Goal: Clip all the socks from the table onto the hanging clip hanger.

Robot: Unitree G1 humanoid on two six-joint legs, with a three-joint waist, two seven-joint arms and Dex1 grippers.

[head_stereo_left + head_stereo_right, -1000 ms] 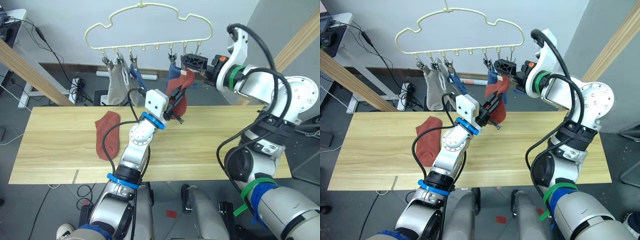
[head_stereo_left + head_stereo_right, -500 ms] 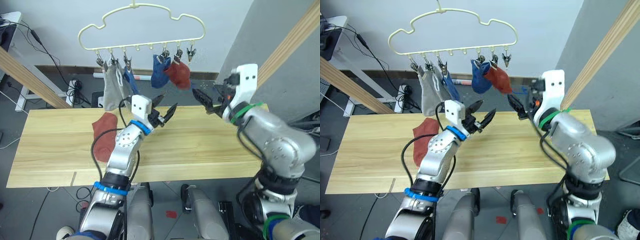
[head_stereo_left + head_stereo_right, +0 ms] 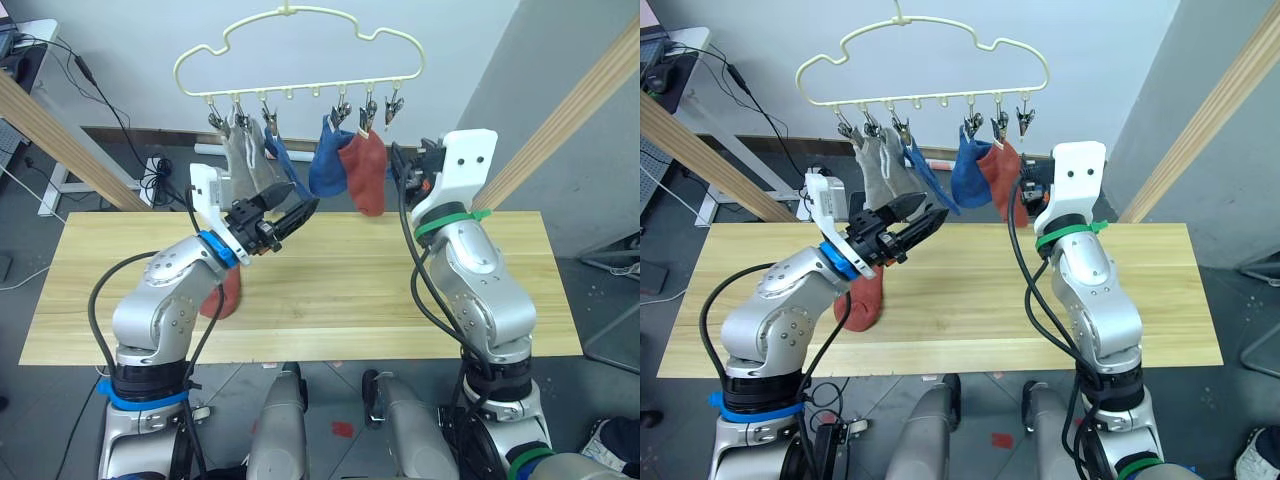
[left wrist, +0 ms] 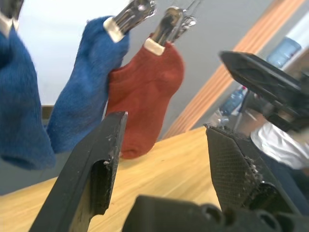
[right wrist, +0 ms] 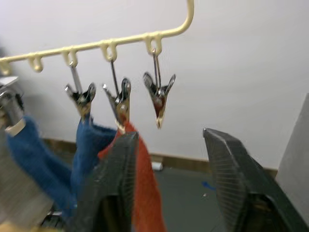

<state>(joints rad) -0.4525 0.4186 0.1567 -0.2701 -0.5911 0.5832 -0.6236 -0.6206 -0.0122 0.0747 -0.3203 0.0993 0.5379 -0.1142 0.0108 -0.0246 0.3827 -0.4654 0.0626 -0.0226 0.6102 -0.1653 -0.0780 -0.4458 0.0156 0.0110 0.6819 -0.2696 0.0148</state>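
Observation:
The last rust-red sock will hang from the bare clip (image 3: 393, 106), so my left gripper will grab the sock's cuff end next.
The pale-yellow clip hanger (image 3: 300, 87) hangs above the table's (image 3: 380, 290) far edge. Its clips hold two grey socks (image 3: 240, 165), two blue socks (image 3: 325, 170) and one rust-red sock (image 3: 365, 180). The clip at the right end (image 5: 159, 99) is bare. Another rust-red sock (image 3: 865, 298) lies on the table, partly hidden behind my left arm. My left gripper (image 3: 290, 212) is open and holds nothing, below and left of the hanging socks. My right gripper (image 5: 169, 135) is open too, just right of the hanging red sock and below the bare clip.
Slanted wooden poles stand at the left (image 3: 50, 130) and right (image 3: 570, 120) of the table. Cables and a power strip (image 3: 150, 170) lie on the floor behind it. Bare tabletop stretches to the right of the lying sock.
My left gripper let go of the red sock, which now hangs from its clip, and drew back left. My right gripper left the clip and opened wider. The camera shifted.

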